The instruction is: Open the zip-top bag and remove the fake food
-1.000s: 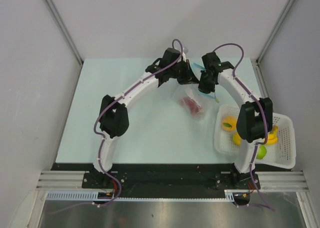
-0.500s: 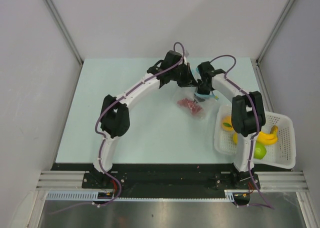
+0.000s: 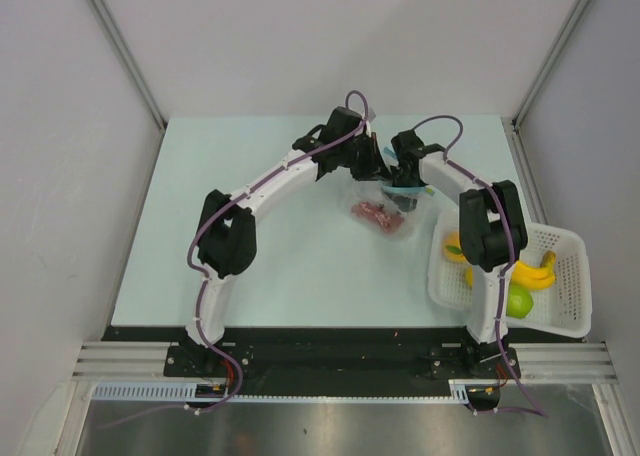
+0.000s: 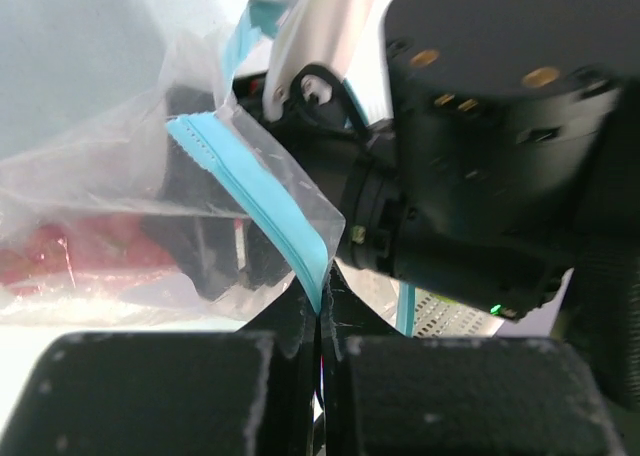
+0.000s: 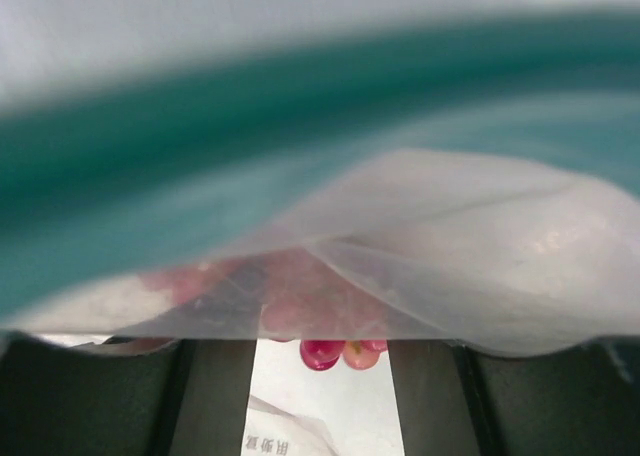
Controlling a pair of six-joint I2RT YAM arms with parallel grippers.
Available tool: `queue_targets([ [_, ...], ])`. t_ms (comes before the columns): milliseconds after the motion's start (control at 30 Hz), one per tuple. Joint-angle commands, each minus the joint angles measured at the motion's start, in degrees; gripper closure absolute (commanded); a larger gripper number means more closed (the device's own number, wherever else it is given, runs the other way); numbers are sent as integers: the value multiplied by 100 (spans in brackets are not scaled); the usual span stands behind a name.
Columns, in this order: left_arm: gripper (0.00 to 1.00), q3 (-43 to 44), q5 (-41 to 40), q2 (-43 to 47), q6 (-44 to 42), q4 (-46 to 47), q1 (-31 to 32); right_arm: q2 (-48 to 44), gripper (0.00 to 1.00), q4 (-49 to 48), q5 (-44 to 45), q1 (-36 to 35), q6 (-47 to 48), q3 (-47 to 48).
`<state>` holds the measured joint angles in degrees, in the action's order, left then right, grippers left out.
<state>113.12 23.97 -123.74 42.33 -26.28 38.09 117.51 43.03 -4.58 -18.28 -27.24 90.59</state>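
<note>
Next, my right gripper grabs the red berry cluster by the berries inside the bag's opening, leaving the film, to remove it.
The zip-top bag lies at the table's far middle, with the red berry cluster inside. My left gripper is shut on the bag's blue-teal zip strip and holds that side of the mouth up; the berries show through the film. My right gripper is at the bag's mouth. In the right wrist view its fingers stand apart and the gripper is open. The teal strip and film cover the lens, with the berries just ahead.
A white perforated basket stands at the right edge. It holds an orange, a banana, a green apple and a yellow fruit. My two arms arch close together over the far middle.
My right gripper has moved left and down to the bag's mouth. The left gripper and the bag have shifted slightly left.
</note>
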Motion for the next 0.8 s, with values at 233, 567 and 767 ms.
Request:
queue_targets([
  [233, 100, -448, 38, 562, -93, 184, -29, 439, 43, 4, 54, -176, 97, -313],
  [567, 100, -941, -15, 746, -14, 422, -126, -316, 87, 66, 449, -184, 263, -270],
  [767, 100, -958, 3, 641, 74, 510, -126, -905, 95, 346, 370, -193, 141, 64],
])
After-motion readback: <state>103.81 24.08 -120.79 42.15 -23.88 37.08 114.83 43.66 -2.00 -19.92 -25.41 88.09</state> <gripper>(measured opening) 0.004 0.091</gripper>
